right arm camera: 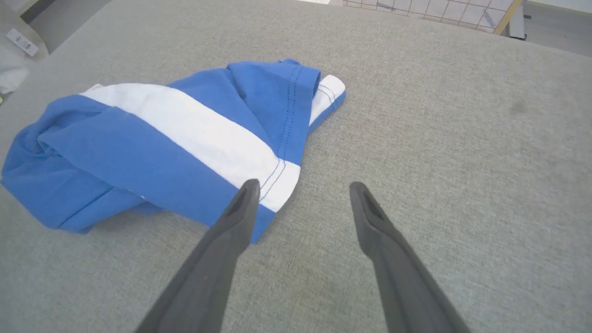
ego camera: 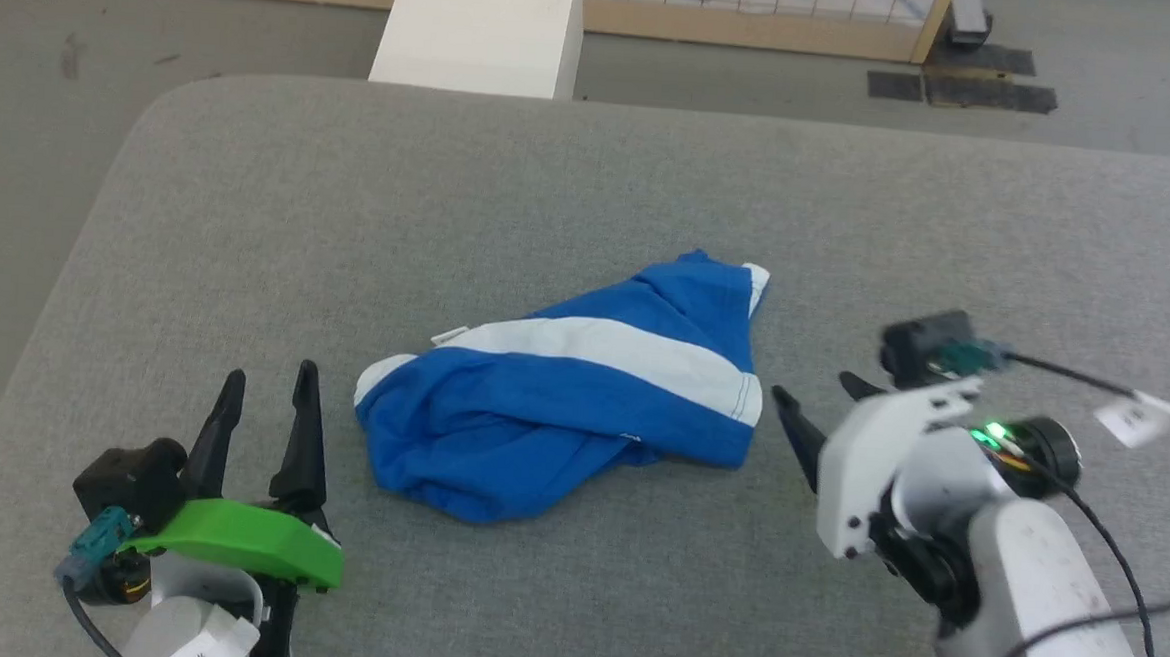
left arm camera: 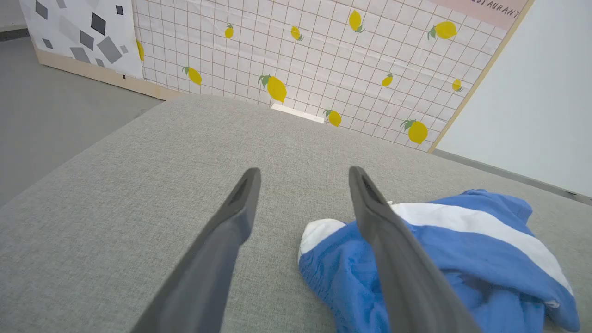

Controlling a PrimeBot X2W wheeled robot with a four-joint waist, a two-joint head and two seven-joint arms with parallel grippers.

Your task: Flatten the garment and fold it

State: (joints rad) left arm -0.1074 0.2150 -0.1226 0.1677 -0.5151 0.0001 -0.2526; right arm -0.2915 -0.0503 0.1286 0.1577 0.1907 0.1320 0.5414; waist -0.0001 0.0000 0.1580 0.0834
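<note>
I need to grab the garment (ego camera: 561, 397) next with my right gripper by its stitched hem, where the white stripe ends, so that I can flatten and fold it.
The garment (ego camera: 561, 397) is a bright blue jersey with a broad white stripe, lying crumpled in a heap on the grey padded table (ego camera: 592, 189). A small white tag sticks out at its upper left edge. My left gripper (ego camera: 267, 382) stands open to the left of the heap, nothing between its fingers. From the left wrist, the garment (left arm camera: 462, 259) lies just right of the open left gripper (left arm camera: 303, 178). My right gripper (ego camera: 822, 391) is open at the heap's right edge. In the right wrist view the garment (right arm camera: 152, 138) lies left of the open right gripper (right arm camera: 300, 187), clear of it.
A white block (ego camera: 481, 23) stands on the floor past the table's far edge. A wooden-framed panel with a grid and lemon print (left arm camera: 323, 60) stands behind it. The table's left edge (ego camera: 79, 242) curves down to grey floor. Cables (ego camera: 1093, 385) trail from the right wrist.
</note>
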